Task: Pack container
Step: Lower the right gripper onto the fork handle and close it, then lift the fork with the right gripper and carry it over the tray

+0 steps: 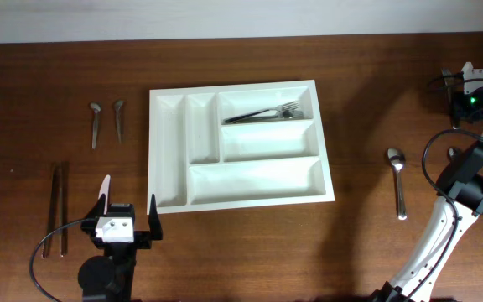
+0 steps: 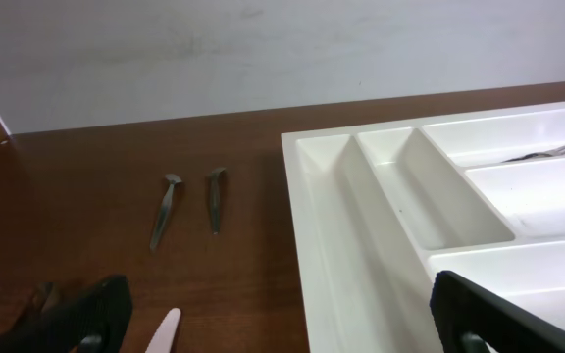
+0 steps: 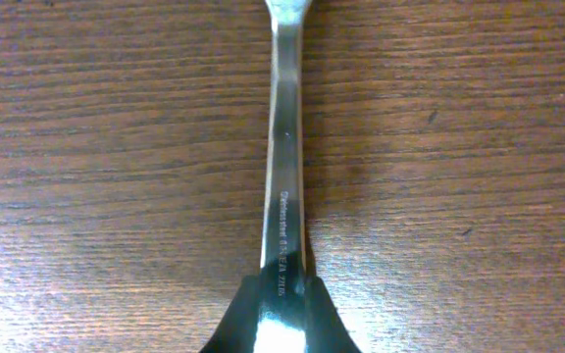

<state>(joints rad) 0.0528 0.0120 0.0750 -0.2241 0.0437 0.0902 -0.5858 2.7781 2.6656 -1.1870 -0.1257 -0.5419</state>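
Observation:
My right gripper is gripping the end of the handle with its fingers, so the metal utensil [image 3: 284, 147] would rise if I lifted the gripper now.
The container [image 1: 250, 180] is a large white compartment tray in the middle of the table, also seen in the left wrist view [image 2: 381, 216]. Forks [image 1: 267, 113] lie in its top right compartment. My left gripper [image 1: 128, 214] is open near the tray's front left corner, with nothing between its fingers [image 2: 86, 314]. In the right wrist view my right gripper [image 3: 284, 299] is shut on the handle of a metal utensil [image 3: 284, 147] that lies along the wooden table. Its head is cut off at the top edge. My right arm [image 1: 476, 164] stands at the table's right edge.
Two small spoons [image 1: 95, 122] [image 1: 119, 117] lie left of the tray, also seen from the left wrist [image 2: 165, 211]. Two long thin utensils [image 1: 59, 218] lie at the front left. A spoon [image 1: 397, 176] lies on the table right of the tray.

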